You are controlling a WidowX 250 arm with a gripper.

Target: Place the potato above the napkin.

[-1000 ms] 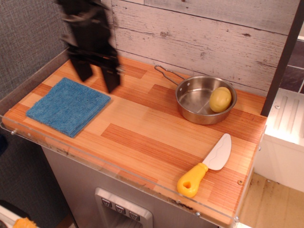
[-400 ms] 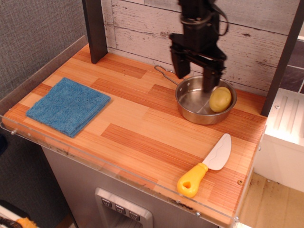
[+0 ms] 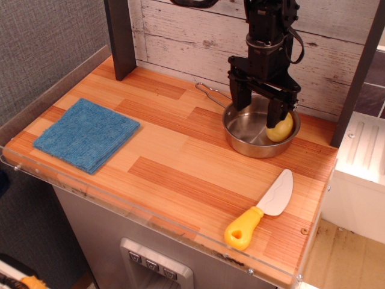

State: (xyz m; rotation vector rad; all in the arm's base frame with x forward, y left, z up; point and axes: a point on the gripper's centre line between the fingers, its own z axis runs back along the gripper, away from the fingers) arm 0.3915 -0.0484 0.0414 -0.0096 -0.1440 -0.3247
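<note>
My gripper picks up the potato by its rounded sides next, to place it above the blue napkin [image 3: 86, 133].
The yellowish-tan potato [image 3: 283, 129] lies in the right side of the steel pan [image 3: 243, 136] at the back right of the wooden counter. My black gripper [image 3: 260, 111] hangs open over the pan, its fingers spread. The right finger [image 3: 278, 111] stands just in front of the potato's left side and hides part of it; the left finger is over the pan's left rim. The blue napkin [image 3: 86, 133] lies flat at the counter's left end, far from the gripper.
A toy knife with a yellow handle [image 3: 260, 211] lies near the front right corner. A dark post [image 3: 120, 37] stands at the back left. A wood-plank wall runs behind the counter, and a clear lip lines the front edge [image 3: 150, 217].
The gripper swept from above the napkin at the left across to the pan, then dropped lower and slightly right, so its fingers now reach down to the pan around the potato's left side.
</note>
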